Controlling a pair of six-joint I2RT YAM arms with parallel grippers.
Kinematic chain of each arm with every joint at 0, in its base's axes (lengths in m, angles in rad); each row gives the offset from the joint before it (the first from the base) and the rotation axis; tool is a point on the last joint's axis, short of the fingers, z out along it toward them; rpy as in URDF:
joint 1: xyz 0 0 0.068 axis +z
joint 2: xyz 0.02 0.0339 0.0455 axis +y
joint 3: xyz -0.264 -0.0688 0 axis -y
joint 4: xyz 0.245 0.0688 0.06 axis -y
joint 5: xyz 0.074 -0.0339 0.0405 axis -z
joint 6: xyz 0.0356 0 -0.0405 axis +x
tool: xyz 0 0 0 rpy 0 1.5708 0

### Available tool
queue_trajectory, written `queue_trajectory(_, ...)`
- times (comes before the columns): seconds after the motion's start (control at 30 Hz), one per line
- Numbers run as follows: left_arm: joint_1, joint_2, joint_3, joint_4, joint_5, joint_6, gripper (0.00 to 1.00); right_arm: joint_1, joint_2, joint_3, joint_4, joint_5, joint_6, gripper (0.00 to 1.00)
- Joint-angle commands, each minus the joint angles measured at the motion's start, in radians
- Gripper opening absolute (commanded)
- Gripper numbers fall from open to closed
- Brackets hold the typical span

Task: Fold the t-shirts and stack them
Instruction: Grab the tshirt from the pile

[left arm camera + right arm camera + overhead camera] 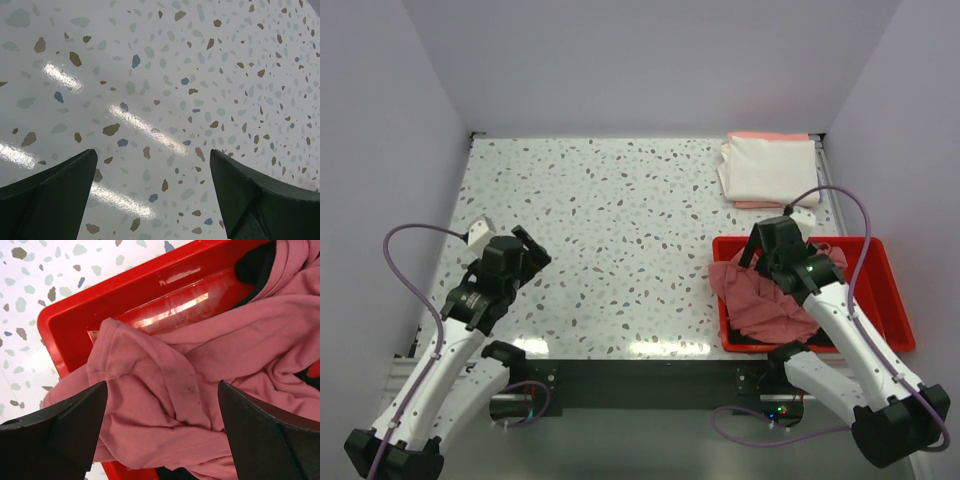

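My right gripper should next take hold of the rose-red t-shirt's fold near its stitched hem (749,268) (159,381). The rest will then be free, so my left gripper can spread it for folding.
A crumpled dusty rose-red t-shirt (760,300) lies in the red tray (880,290), spilling over its left rim. It fills the right wrist view (210,370), with black cloth (255,265) under it. A folded cream-white t-shirt (768,170) lies on a peach-pink one (765,136) at the far right. My right gripper (760,250) is open just above the rose-red shirt, its fingers (65,430) spread to either side of a fold, holding nothing. My left gripper (525,255) is open and empty over bare table at the left (155,165).
The speckled table (620,230) spreads between the arms. Grey walls close in the back and both sides. The tray's rim (65,320) stands near the table's right front edge. Purple cables loop from both arms.
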Motion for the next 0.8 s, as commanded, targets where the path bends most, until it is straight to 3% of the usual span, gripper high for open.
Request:
queue_trajectory(0.0, 0.006, 0.017, 0.008, 0.044, -0.007, 0.024, 1.00, -0.004, 0.002, -0.028, 0.001, 0.046, -0.003, 0.93)
queue_trajectory(0.3, 0.006, 0.037, 0.024, 0.021, -0.016, 0.029, 1.00, -0.109, 0.117, -0.111, 0.180, -0.144, -0.088, 0.83)
queue_trajectory(0.4, 0.006, 0.037, 0.025, 0.018, -0.015, 0.024, 1.00, -0.124, 0.123, -0.134, 0.230, -0.182, -0.097, 0.69)
queue_trajectory(0.43, 0.006, 0.037, 0.024, 0.018, -0.013, 0.024, 1.00, -0.124, 0.119, -0.140, 0.234, -0.185, -0.092, 0.57)
queue_trajectory(0.6, 0.006, 0.032, 0.021, 0.004, -0.024, 0.015, 1.00, -0.127, 0.099, -0.140, 0.233, -0.170, -0.114, 0.25)
queue_trajectory(0.63, 0.006, 0.032, 0.019, 0.012, -0.022, 0.015, 1.00, -0.127, 0.096, -0.137, 0.230, -0.162, -0.115, 0.14)
queue_trajectory(0.73, 0.006, 0.037, 0.028, 0.009, -0.018, 0.027, 1.00, -0.127, 0.085, -0.122, 0.208, -0.173, -0.123, 0.00)
queue_trajectory(0.77, 0.006, 0.039, 0.033, 0.007, -0.018, 0.026, 1.00, -0.127, 0.071, -0.120, 0.208, -0.175, -0.132, 0.00)
